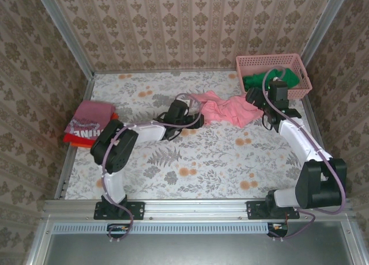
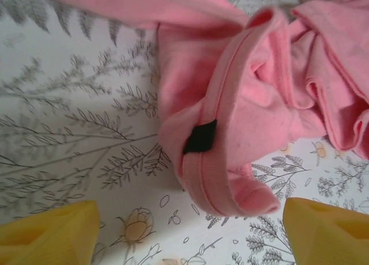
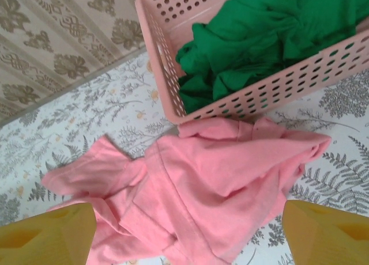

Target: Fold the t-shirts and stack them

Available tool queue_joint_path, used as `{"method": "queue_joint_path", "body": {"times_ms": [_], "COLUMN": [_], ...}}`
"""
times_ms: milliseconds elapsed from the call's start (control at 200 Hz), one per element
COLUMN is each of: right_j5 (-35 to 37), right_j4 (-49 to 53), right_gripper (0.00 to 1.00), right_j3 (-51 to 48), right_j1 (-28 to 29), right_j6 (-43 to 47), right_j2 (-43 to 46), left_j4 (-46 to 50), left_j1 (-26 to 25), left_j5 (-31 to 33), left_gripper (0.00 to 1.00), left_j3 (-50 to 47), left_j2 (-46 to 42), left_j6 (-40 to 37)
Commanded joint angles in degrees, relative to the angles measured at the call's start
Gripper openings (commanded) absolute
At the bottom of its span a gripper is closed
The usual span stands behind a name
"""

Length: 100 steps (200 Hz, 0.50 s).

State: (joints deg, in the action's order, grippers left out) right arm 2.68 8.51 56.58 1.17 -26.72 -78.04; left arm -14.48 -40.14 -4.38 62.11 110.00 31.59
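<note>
The right gripper takes hold of the salmon-pink t-shirt by its stitched hem (image 1: 237, 112) (image 3: 180, 207) next, away from the collar, to spread it flat for folding.
A crumpled salmon-pink t-shirt (image 1: 228, 109) lies at the back of the table, in front of the basket. Its ribbed collar with a black tag (image 2: 202, 137) faces my left gripper (image 2: 190, 236), which is open with its yellow fingers (image 2: 52, 233) wide apart and the collar's loop just ahead of them. My left gripper (image 1: 195, 120) sits at the shirt's left end. My right gripper (image 3: 187, 242) is open over the shirt's (image 3: 202, 190) right part, nothing held; from above it (image 1: 255, 99) is at the shirt's right end. A folded dusty-red shirt with white lettering (image 1: 89, 120) rests on an orange-red one (image 1: 78, 139) at the left edge.
A pink lattice basket (image 1: 271, 62) at the back right holds a green garment (image 1: 271, 80), close behind the shirt and my right arm. In the right wrist view the basket wall (image 3: 161, 57) stands just beyond the shirt. Patterned walls enclose the table.
</note>
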Motion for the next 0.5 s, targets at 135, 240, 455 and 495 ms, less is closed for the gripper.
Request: {"method": "queue_joint_path", "body": {"times_ms": [135,240,455,495], "right_j5": [-7.15,-8.59,-4.57,-3.12], "right_j4": [2.53,2.44,4.95,5.51], "right_gripper": [0.85,0.85,0.80,0.77], "right_j3": [-1.84,-1.53,5.59,7.52], "right_j1": [0.35,1.45,7.46,8.86], "right_j6": [3.70,4.48,7.84,8.43], "right_j2": [-3.34,-7.78,-17.90,-19.76], "left_j4": [2.32,2.81,2.99,3.08], "left_j1": [-2.13,-2.78,-2.35,-2.25], "left_j5": [-4.91,-4.80,-4.07,-3.97], "left_gripper": [0.57,0.38,0.00,0.00], "left_j3": [7.69,9.83,9.34,8.95], "left_j2": [7.06,8.90,8.73,8.28], "left_j6": [4.76,4.84,4.19,3.94]}}
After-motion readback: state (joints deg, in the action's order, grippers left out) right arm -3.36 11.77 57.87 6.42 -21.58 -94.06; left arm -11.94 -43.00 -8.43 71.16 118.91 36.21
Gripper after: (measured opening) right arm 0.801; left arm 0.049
